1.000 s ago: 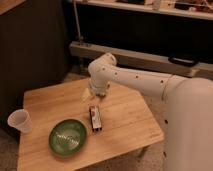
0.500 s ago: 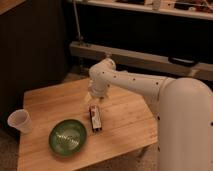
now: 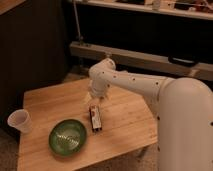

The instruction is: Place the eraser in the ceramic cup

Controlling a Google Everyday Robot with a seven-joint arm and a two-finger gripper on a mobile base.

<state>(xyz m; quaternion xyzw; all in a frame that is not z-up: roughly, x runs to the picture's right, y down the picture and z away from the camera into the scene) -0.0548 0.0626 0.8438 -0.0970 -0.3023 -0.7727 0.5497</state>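
The robot should reach the eraser with its gripper and grab one short end, so the eraser's other end stays free to go into the ceramic cup (image 3: pixel 19 121).
The eraser (image 3: pixel 95 119), a long black block with a white-and-red label, lies flat on the wooden table (image 3: pixel 125 120) right of the green bowl. The cup (image 3: pixel 19 121), small, white and tapered, stands upright at the table's left edge, far from the eraser. My white arm reaches in from the right and bends down over the table's middle. My gripper (image 3: pixel 92 99) hangs well above the table near the far end of the eraser, open with nothing in it. The wrist hides part of it.
A wide green bowl (image 3: pixel 67 136) sits between cup and eraser near the front edge. My white body (image 3: pixel 185 125) stands at the table's right side. A dark wall with a metal rail (image 3: pixel 130 57) runs behind the table.
The arm has come down and slightly forward, bringing the gripper closer to the eraser's far end. Eraser, bowl and cup have not moved.
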